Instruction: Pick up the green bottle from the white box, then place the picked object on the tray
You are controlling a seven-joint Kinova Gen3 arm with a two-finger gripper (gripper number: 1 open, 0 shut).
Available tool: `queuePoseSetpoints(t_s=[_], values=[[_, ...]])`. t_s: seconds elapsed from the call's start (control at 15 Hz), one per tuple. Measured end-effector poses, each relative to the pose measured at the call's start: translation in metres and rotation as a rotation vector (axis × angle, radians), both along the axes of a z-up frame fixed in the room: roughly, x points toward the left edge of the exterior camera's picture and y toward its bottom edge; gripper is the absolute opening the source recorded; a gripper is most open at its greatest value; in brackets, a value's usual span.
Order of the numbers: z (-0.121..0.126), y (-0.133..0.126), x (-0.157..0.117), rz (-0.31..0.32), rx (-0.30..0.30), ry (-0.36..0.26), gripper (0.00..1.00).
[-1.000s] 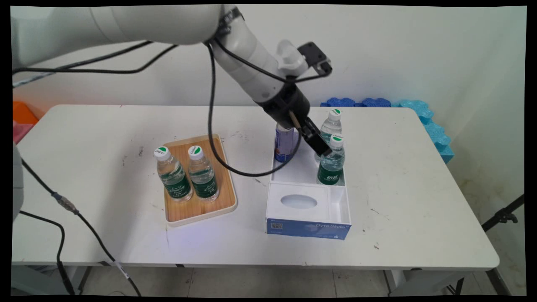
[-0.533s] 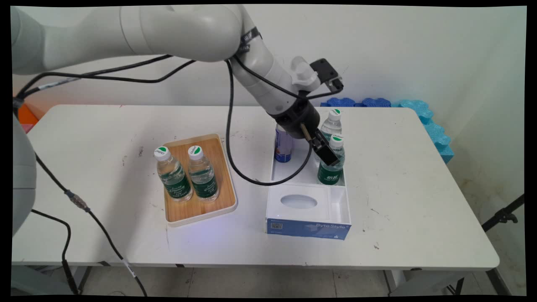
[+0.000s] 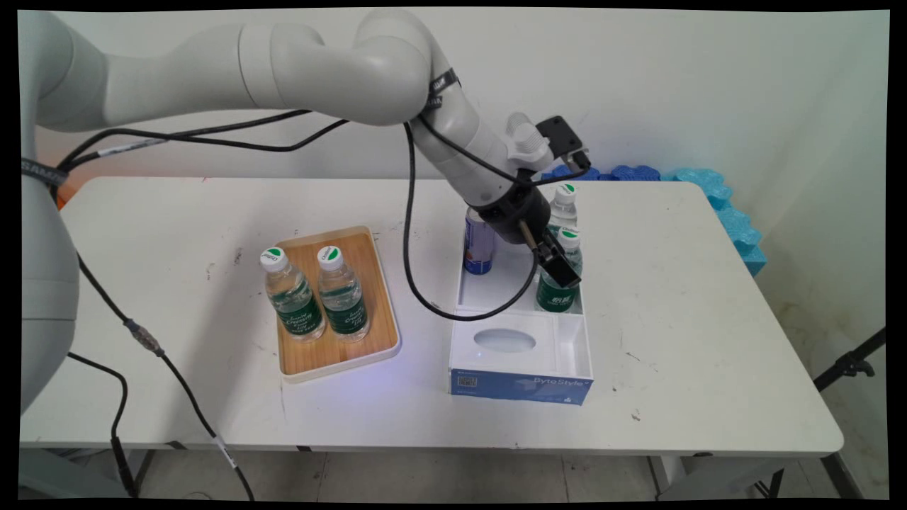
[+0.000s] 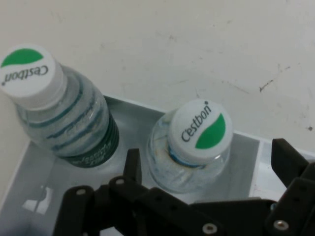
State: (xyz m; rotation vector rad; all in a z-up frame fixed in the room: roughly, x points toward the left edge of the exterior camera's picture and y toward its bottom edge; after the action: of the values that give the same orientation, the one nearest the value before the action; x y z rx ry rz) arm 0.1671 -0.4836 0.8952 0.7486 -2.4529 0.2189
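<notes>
My gripper will next take hold of the nearer water bottle by its clear upper part between cap and label (image 3: 575, 258), so the bottle can be added to the wooden tray (image 3: 379, 316).
My gripper (image 3: 560, 271) reaches slanting down into the rear compartment of a white box (image 3: 521, 387) with a blue front. It is open, with its fingers on either side of the nearer clear water bottle (image 3: 560, 296), just below the white-and-green cap (image 4: 199, 130). In the hand view the left fingertip (image 4: 132, 164) and right fingertip (image 4: 289, 160) flank that bottle (image 4: 189, 169) without clearly touching it. A second bottle (image 3: 565, 202) stands just behind it, at the hand view's upper left (image 4: 64, 115). A blue-and-silver can (image 3: 479, 244) stands at the compartment's far left corner.
A wooden tray (image 3: 375, 297) left of the box holds two more water bottles (image 3: 290, 297) (image 3: 343, 296). The box's front compartment has a white cover with an oval hole (image 3: 504, 341). Blue foam pieces (image 3: 716, 195) lie at the table's far right corner. Black cables hang from the arm.
The arm has come down and slightly right, bringing the open gripper from beside the bottle's cap to around the nearer bottle's neck. The bottles, can and tray have stayed put.
</notes>
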Motion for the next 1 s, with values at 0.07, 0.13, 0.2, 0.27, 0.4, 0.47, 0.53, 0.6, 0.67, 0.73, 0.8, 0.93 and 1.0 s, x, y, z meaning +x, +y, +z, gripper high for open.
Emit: queuePoseSetpoints(t_s=[0.07,0.13,0.2,0.27,0.4,0.47,0.53,0.6,0.67,0.73,0.8,0.93,1.0], values=[[-0.003,-0.001,-0.001,-0.002,-0.001,-0.001,1.0],[-0.005,-0.002,-0.002,-0.004,-0.002,-0.003,1.0],[-0.007,-0.003,-0.003,-0.005,-0.003,-0.003,1.0],[-0.008,-0.004,-0.003,-0.006,-0.005,-0.004,1.0],[-0.011,-0.006,-0.004,-0.009,-0.006,-0.007,0.0],[-0.011,-0.006,-0.004,-0.01,-0.007,-0.008,0.0],[-0.012,-0.006,-0.004,-0.012,-0.009,-0.008,0.0],[-0.013,-0.006,-0.003,-0.013,-0.011,-0.01,0.0],[-0.013,-0.007,-0.003,-0.013,-0.012,-0.01,0.0],[-0.013,-0.007,-0.003,-0.013,-0.014,-0.01,0.0],[-0.011,-0.007,-0.002,-0.009,-0.016,-0.008,0.0],[-0.005,-0.005,0.002,0.009,-0.016,-0.004,0.0],[-0.001,-0.003,0.005,0.021,-0.015,0.001,0.0]])
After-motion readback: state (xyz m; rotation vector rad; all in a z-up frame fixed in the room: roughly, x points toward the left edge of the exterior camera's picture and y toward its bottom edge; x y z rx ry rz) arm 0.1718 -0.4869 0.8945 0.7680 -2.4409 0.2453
